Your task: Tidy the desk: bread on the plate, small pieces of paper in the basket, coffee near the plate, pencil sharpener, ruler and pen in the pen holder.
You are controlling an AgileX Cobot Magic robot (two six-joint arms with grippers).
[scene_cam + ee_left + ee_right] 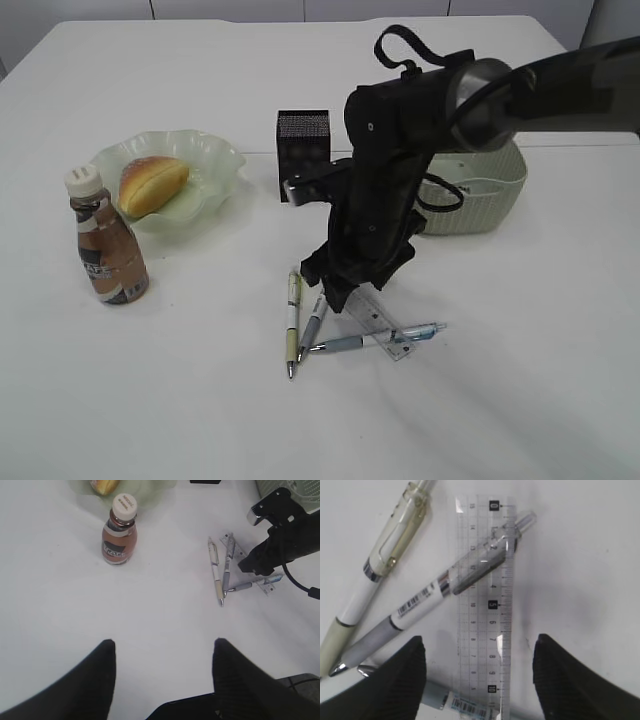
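Note:
Next, my right gripper grabs the clear ruler's long edges across the numbered body (372, 318), to stow it in the pen holder (302, 140).
My right gripper (345, 288) hangs open just above the clear ruler (485, 605), one finger on each side of it and neither touching. The ruler lies across a grey-grip pen (417, 607), with a cream pen (375, 580) to its left and a third pen (375, 338) beneath its near end. The bread (152, 184) rests in the pale green plate (215, 165), and the coffee (108, 250) stands upright in front of it. The black pen holder (302, 140) stands behind the arm. My left gripper (162, 647) is open and empty over bare table. No pencil sharpener or paper shows.
The sage-green basket (480, 195) sits at the right, partly hidden behind the right arm (400, 150). In the left wrist view the coffee (119, 532) is ahead on the left and the pens (216, 572) ahead on the right.

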